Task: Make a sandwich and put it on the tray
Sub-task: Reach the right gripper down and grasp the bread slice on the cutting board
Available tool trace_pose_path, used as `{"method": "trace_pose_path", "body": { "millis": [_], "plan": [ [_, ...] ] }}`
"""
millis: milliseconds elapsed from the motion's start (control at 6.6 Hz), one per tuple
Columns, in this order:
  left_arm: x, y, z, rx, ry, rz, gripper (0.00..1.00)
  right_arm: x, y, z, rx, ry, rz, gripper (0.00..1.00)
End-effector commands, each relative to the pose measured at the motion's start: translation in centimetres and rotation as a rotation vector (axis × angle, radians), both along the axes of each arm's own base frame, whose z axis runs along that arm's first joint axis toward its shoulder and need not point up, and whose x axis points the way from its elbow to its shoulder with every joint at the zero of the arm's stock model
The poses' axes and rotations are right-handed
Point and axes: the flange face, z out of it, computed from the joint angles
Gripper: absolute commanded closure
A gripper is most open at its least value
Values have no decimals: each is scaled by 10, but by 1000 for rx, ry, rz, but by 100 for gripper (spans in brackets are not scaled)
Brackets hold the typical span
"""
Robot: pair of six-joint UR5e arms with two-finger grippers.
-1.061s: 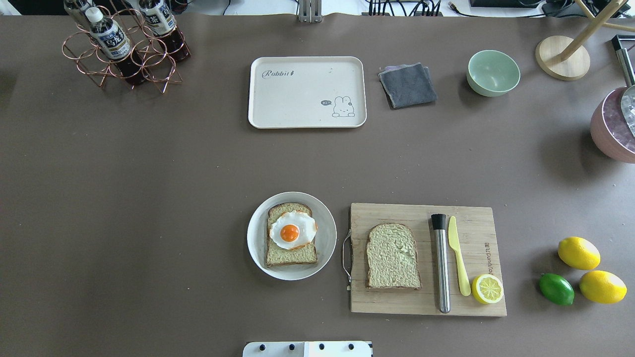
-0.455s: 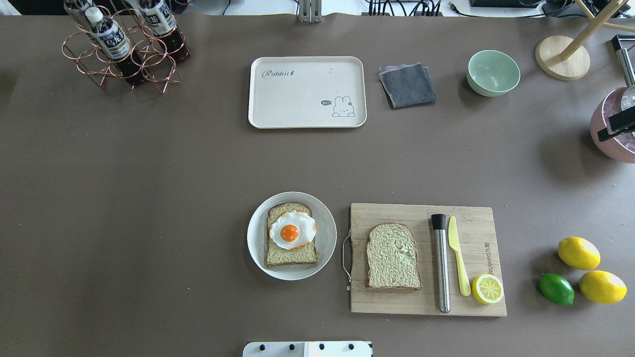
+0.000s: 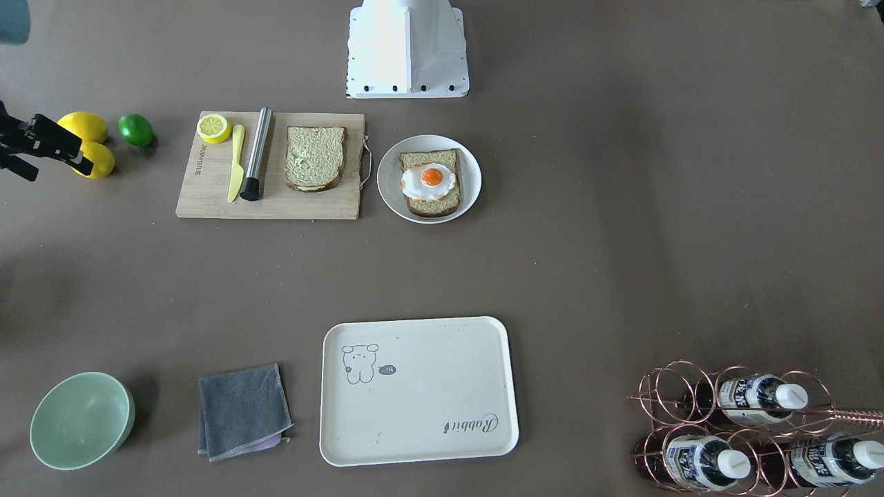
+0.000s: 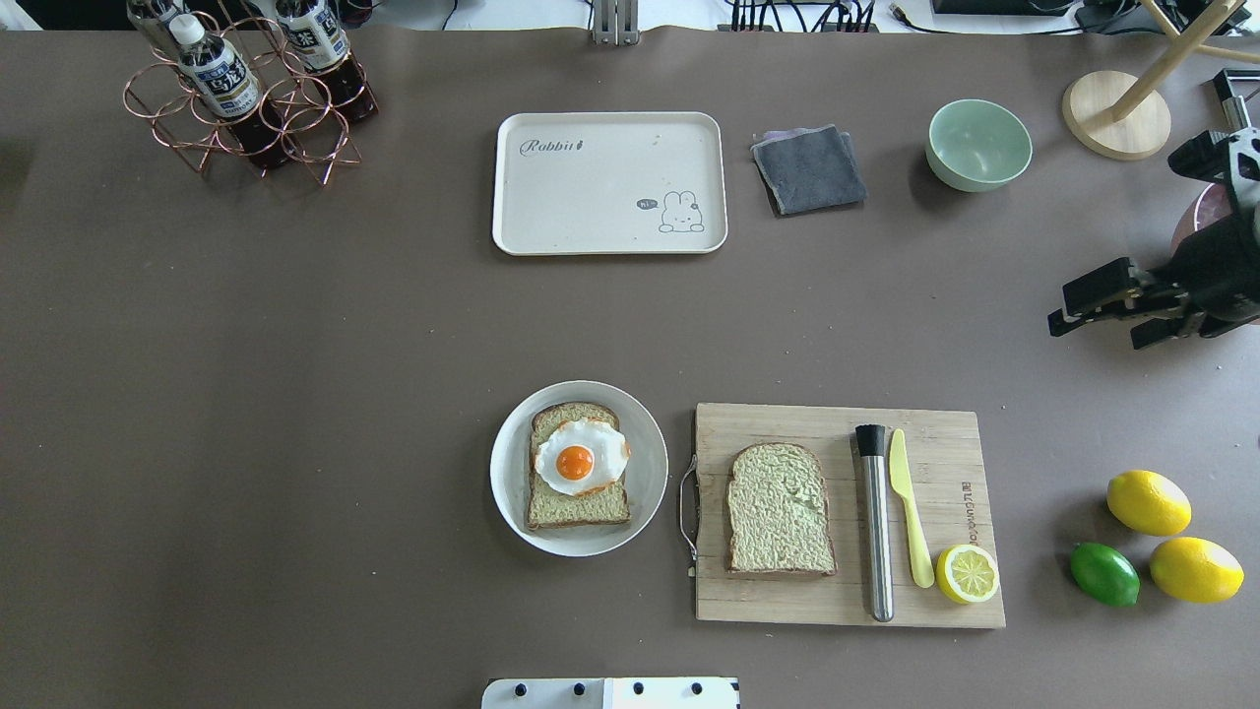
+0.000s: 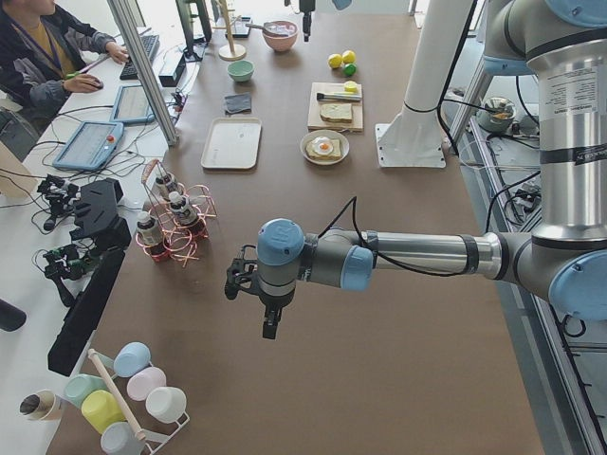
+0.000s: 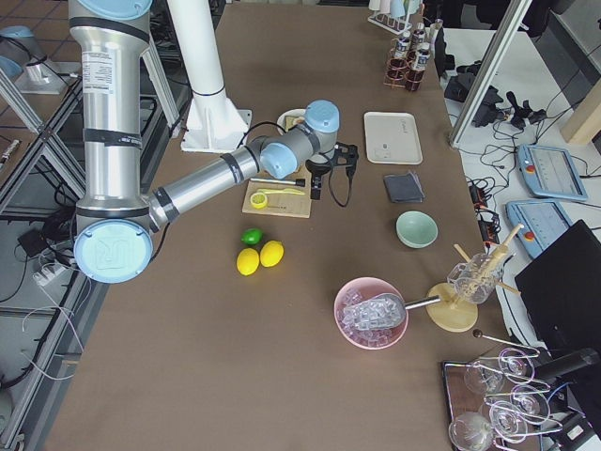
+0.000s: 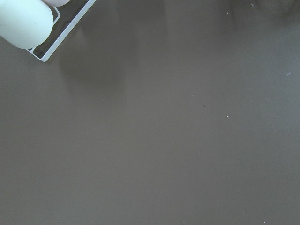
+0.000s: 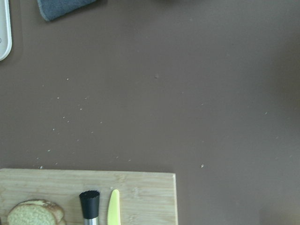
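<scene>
The right gripper grabs the bare bread slice by its crust edge [image 3: 313, 189] next. The slice then tops the fried egg [image 3: 429, 181] and finishes the sandwich.
One bread slice [image 4: 576, 504] lies on a round white plate [image 4: 508, 473] with the fried egg [image 4: 581, 458] on top. The second slice [image 4: 780, 507] lies bare on the wooden cutting board [image 4: 778, 425]; its corner shows in the right wrist view [image 8: 33, 213]. The cream tray [image 4: 610, 182] sits at the far middle, with nothing on it. My right gripper [image 4: 1093, 330] hovers open and empty at the right edge, beyond the board's far right corner. My left gripper [image 5: 266, 320] shows only in the exterior left view, far from the food; I cannot tell its state.
On the board lie a steel muddler [image 4: 874, 522], a yellow knife [image 4: 911, 512] and a lemon half [image 4: 967, 574]. Two lemons [image 4: 1148, 502] and a lime [image 4: 1104, 574] sit right of it. A grey cloth [image 4: 809, 169], green bowl [image 4: 978, 145] and bottle rack [image 4: 246, 94] stand at the back.
My right arm has come into the overhead view from the right edge and moved left and nearer, over the table beyond the cutting board. The food and tray have not moved.
</scene>
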Motion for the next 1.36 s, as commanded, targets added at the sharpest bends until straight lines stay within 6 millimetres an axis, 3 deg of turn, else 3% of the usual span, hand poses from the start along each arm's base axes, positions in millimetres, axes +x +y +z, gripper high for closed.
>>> {"method": "trace_pose_path", "body": {
  "millis": [0,303,455,606,909,1212],
  "plan": [
    [0,0,0,0,0,0,3,-99,61,-56,-43,14,44,1],
    [0,-1,-2,5,-1,0,3,-189,118,-81,66,47,64,9],
    [0,-1,-2,4,-1,-1,3,-213,125,-70,2,63,81,12],
    [0,-3,-3,7,-1,-1,3,-238,134,-90,-33,22,81,14],
    [0,-6,-5,11,-1,-1,3,-268,140,-66,-33,10,48,16],
    [0,-6,-6,13,-1,-1,3,-272,133,-48,-32,19,45,22]
  ]
}}
